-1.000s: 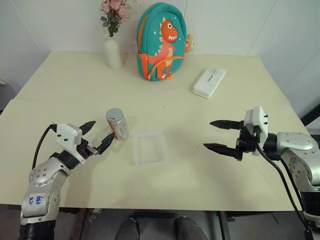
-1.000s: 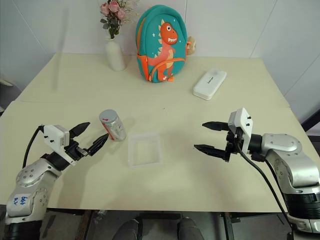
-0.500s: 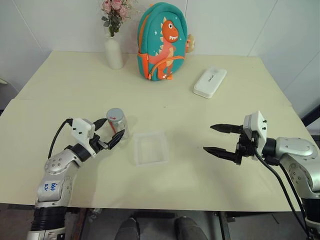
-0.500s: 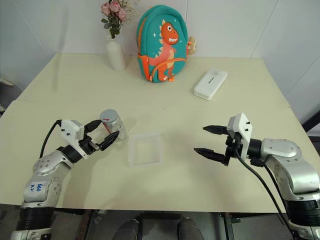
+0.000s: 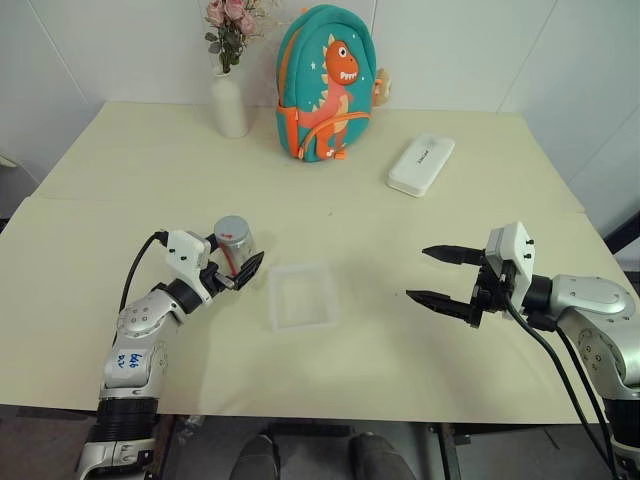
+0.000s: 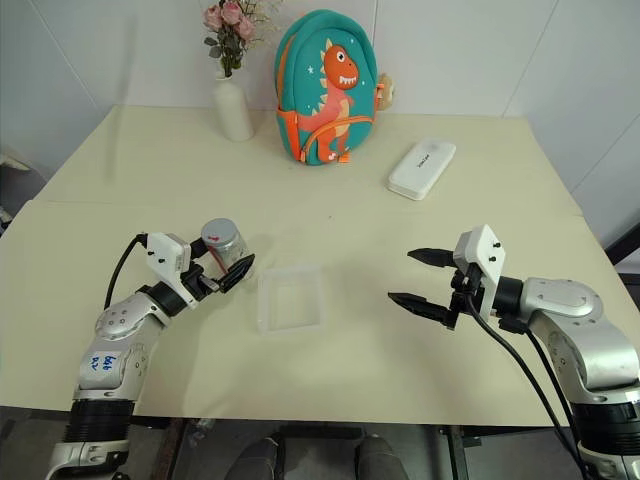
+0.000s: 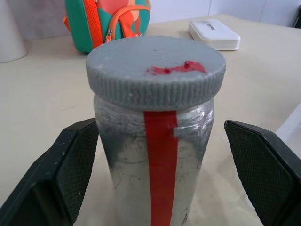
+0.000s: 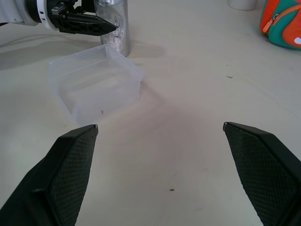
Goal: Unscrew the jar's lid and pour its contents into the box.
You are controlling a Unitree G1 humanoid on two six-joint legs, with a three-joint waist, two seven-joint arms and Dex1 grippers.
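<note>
The fingers are on both sides of the jar, below its grey lid [image 7: 155, 70], so my left gripper needs to close on the jar now.
The jar [image 5: 236, 250] stands upright left of the box [image 5: 273, 300], a silver cylinder with a red stripe [image 7: 161, 160]. Its grey lid [image 7: 155, 70], marked with a red smear, is screwed on. My left gripper [image 5: 237, 254] is open, one finger on each side of the jar, with a gap on both sides in the left wrist view. The contents are hidden behind the jar's opaque silver wall. The box [image 8: 80, 63] is a shallow frosted tray. My right gripper [image 5: 418, 272] hangs open above the table to the right of the box, holding nothing.
At the back of the table stand a white vase with flowers [image 5: 228, 100] and a teal dinosaur backpack [image 5: 325, 85]. A white oblong case [image 5: 421, 165] lies at the back right. A seam crosses the table behind the jar.
My left gripper has moved forward and to the right, and its open fingers now straddle the jar. The right gripper, jar and box have stayed where they were.
</note>
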